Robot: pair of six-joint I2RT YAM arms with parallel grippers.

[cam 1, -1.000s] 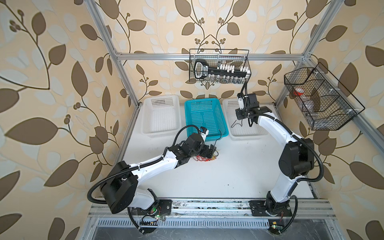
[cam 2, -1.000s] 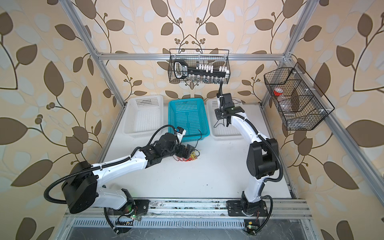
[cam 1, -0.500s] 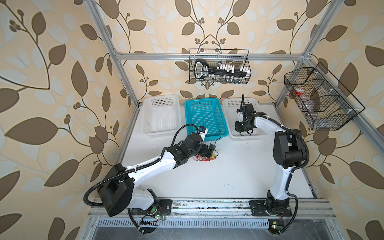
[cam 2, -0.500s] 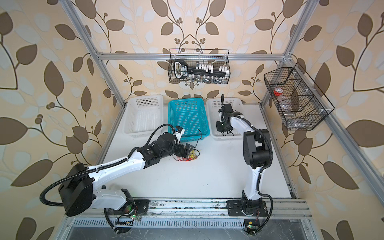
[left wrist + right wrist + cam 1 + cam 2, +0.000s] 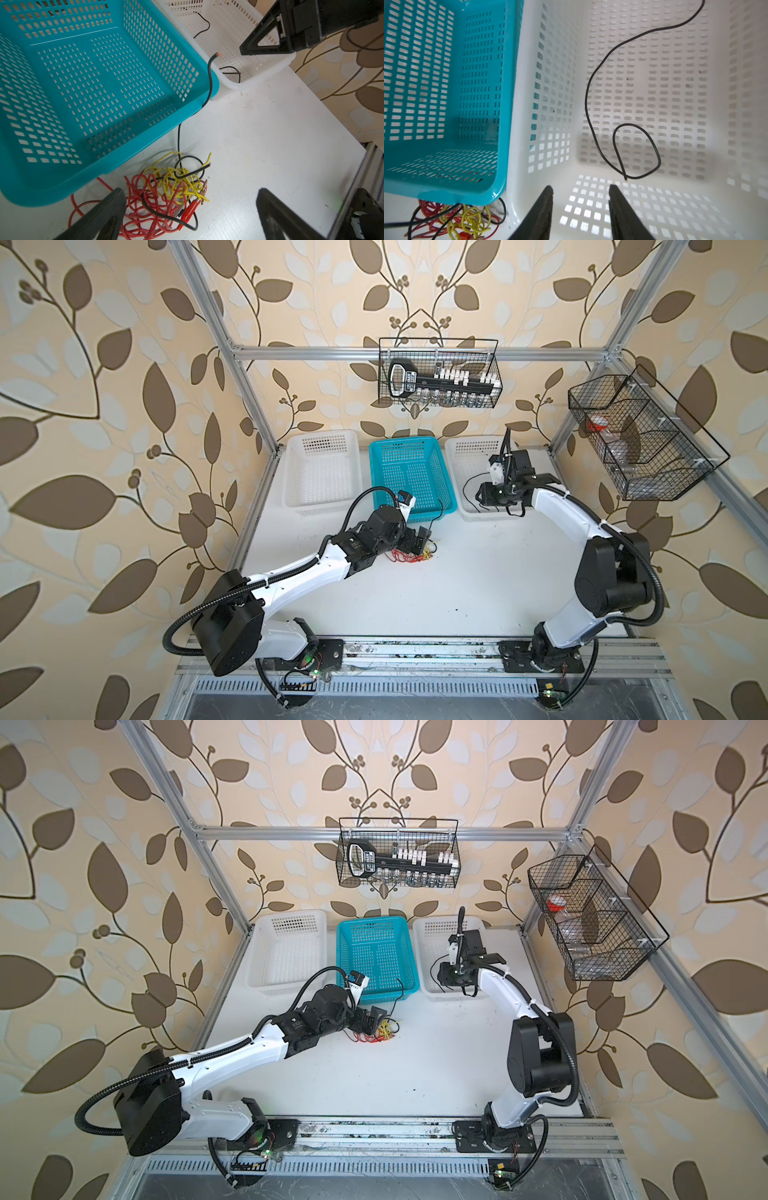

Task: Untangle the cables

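Note:
The piece of black cable rises over the teal basket's corner. My right gripper should grab it next near the cable's loose end, to pull it out of the knot.
A knot of red, yellow and black cables (image 5: 411, 558) (image 5: 376, 1033) (image 5: 166, 187) lies on the white table in front of the teal basket (image 5: 376, 472). My left gripper (image 5: 190, 191) (image 5: 417, 541) hangs just above the knot, open wide and empty. A red alligator clip (image 5: 190, 209) sits in the knot. One black strand (image 5: 209, 83) rises over the teal basket's corner. My right gripper (image 5: 580, 187) (image 5: 484, 497) is open and empty inside the right white basket (image 5: 675, 104). A single black cable (image 5: 591, 83) (image 5: 466, 483) lies loose there.
A second white basket (image 5: 320, 472) stands left of the teal one. Black wire baskets hang on the back wall (image 5: 438, 373) and the right wall (image 5: 636, 435). A metal rail (image 5: 415, 649) runs along the table's front edge, and frame posts stand at the corners.
My right gripper has gone from shut to open and has dropped lower into the right white basket. The left arm has hardly moved above the knot.

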